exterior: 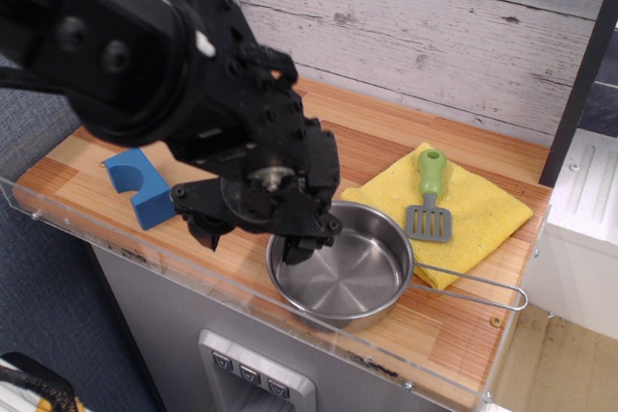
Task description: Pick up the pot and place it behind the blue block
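The robot's gripper should next grab the pot's thin steel rim [274, 248] with one finger inside the pot, because the pot's round body [342, 272] is wider than the gripper's open fingers.
The pot [352, 272] is a shallow shiny steel pan at the front middle of the wooden counter, with its thin wire handle [473, 284] pointing right. The blue block [140, 183] with a rounded notch lies at the left, apart from the pot. My black gripper [253, 240] is open and low over the pot's left rim. One finger [297, 248] reaches inside the pot and the other finger [208, 231] is outside to the left. The arm hides the counter between block and pot.
A yellow cloth [473, 214] lies right of the pot with a green-handled spatula [430, 195] on it. A clear plastic guard [116, 238] runs along the counter's front edge. A plank wall [435, 36] stands behind.
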`<state>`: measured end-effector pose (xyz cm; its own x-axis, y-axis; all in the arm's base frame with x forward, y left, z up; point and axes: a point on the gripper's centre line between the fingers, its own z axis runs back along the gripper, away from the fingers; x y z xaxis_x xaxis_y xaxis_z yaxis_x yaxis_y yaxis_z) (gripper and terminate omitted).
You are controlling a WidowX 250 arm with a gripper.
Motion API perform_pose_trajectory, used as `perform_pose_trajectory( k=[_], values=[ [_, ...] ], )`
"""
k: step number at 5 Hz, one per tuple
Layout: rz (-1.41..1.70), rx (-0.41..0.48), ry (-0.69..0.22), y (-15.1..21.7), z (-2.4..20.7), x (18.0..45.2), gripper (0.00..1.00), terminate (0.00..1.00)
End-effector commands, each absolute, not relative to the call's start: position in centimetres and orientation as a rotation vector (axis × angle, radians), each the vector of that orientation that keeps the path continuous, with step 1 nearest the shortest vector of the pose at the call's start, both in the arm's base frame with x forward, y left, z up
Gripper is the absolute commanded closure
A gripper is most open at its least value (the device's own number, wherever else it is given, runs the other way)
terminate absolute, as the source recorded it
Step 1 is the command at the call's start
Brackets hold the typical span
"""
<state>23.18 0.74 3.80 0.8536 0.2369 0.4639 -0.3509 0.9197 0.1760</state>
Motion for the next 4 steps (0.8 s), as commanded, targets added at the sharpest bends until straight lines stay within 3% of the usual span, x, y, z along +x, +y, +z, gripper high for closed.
perform_pose_trajectory(
  k=[1,2,4],
  values=[
    [0.304,0.27,-0.44,0.61,2.74,24.14,0.0,0.0],
    [0.309,0.274,-0.449,0.66,2.35,24.26,1.0,0.0],
    [0.31,0.274,-0.488,0.71,3.1,24.19,1.0,0.0]
  ],
)
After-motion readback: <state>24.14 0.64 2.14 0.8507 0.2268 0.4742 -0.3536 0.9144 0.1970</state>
